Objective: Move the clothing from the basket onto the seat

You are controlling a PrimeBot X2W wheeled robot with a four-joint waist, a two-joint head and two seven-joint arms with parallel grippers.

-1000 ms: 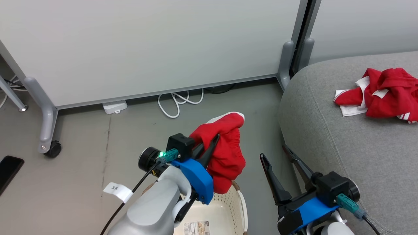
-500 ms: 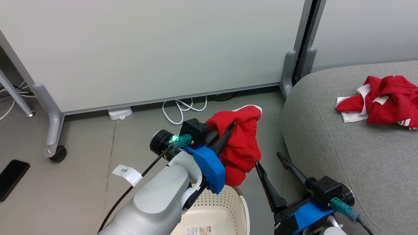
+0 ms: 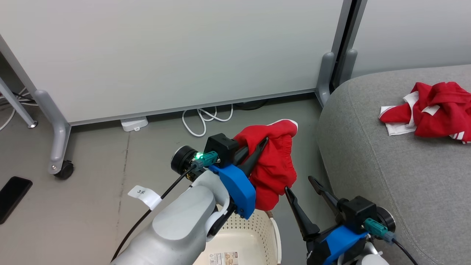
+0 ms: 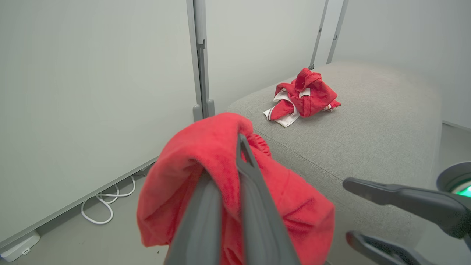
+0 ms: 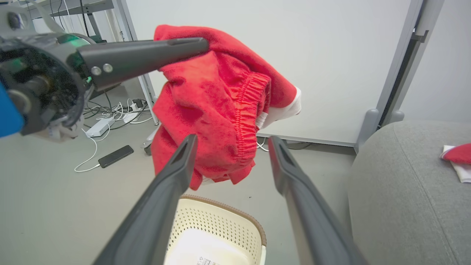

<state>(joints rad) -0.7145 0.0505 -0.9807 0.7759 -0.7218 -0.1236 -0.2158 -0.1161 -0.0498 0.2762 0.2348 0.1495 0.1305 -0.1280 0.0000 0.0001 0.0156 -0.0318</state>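
My right gripper grabs the red garment by its gathered elastic edge [image 3: 290, 172] [image 5: 245, 141] next, since that edge hangs free below the top of the garment that my left gripper's fingers cover.
My left gripper [image 3: 262, 143] is shut on a red garment [image 3: 274, 167], one piece of the clothing, which hangs in the air above the cream basket [image 3: 254, 235]. In the left wrist view the cloth [image 4: 206, 154] drapes over my fingers [image 4: 250, 191]. The other red and white piece of clothing [image 3: 430, 112] lies crumpled on the grey seat [image 3: 386, 165], also in the left wrist view [image 4: 303, 95]. My right gripper [image 3: 300, 184] stands open beside the seat's edge, empty; in its wrist view the hanging garment [image 5: 220, 106] and the basket [image 5: 217, 232] lie beyond its fingers [image 5: 173, 191].
Grey partition panels on castored feet [image 3: 59, 162] stand behind. White cables [image 3: 204, 117] and a power adapter [image 3: 134, 123] lie on the floor at their base. A black phone [image 3: 11, 197] lies on the floor at the left.
My left gripper has carried the red garment up and to the right, closer to the seat. The head camera shifted a little, and the right gripper has edged to the left.
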